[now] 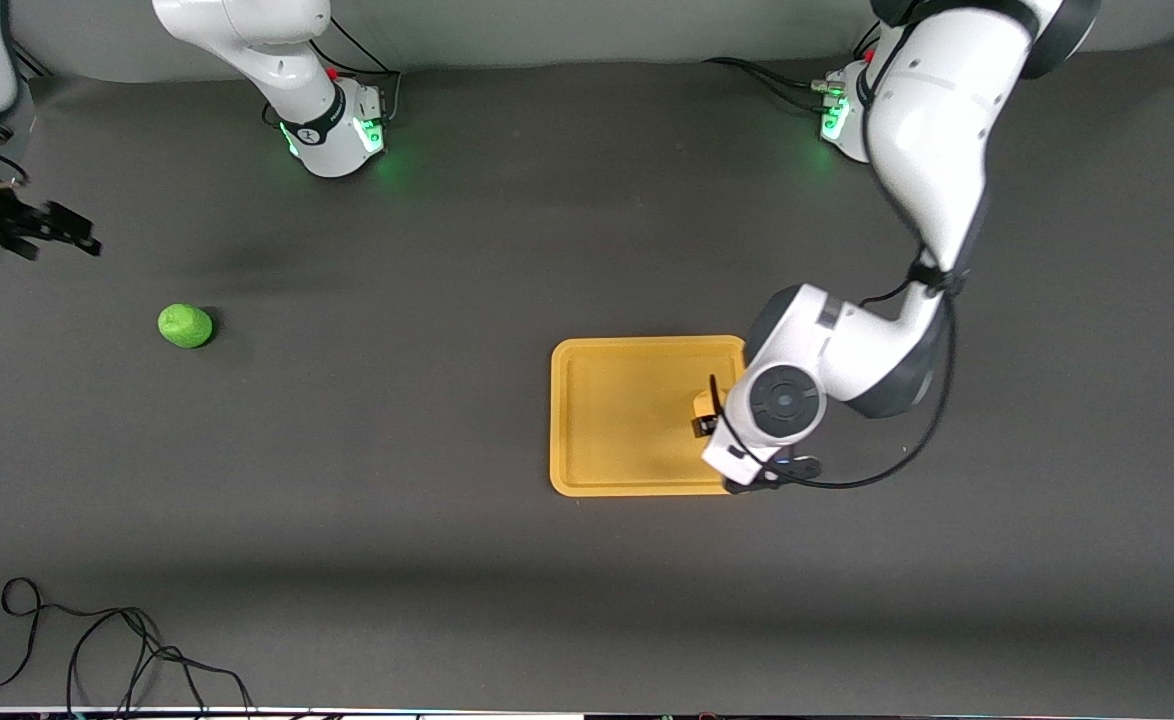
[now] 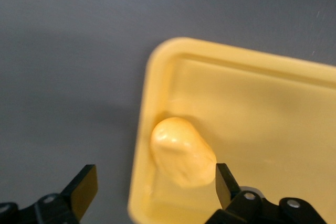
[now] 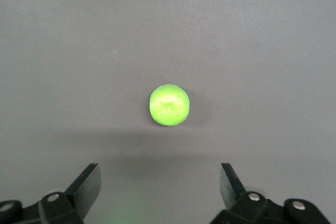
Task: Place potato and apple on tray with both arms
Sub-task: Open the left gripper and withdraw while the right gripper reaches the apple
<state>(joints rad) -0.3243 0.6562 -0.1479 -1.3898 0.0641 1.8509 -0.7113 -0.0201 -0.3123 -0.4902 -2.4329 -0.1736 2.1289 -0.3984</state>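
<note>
The green apple (image 1: 185, 326) should be grabbed next by its round sides with my right gripper, which can then set the apple on the yellow-orange tray (image 1: 627, 415).
The yellow-orange tray (image 1: 627, 415) lies on the dark mat. The yellow-tan potato (image 1: 703, 404) lies on it by the rim at the left arm's end, mostly hidden under the left wrist. In the left wrist view the potato (image 2: 182, 151) rests inside the tray's rim (image 2: 144, 129). My left gripper (image 2: 155, 174) is open just above it, one finger (image 2: 224, 183) close beside the potato, the other over the mat. The green apple (image 1: 185, 326) sits on the mat toward the right arm's end. My right gripper (image 1: 57, 228) hangs open and empty above the mat, with the apple (image 3: 169, 105) below and ahead of it (image 3: 160, 174).
Both arm bases (image 1: 337, 135) (image 1: 847, 115) stand with green lights along the table's robot edge. A loose black cable (image 1: 97, 645) loops on the mat near the front camera at the right arm's end.
</note>
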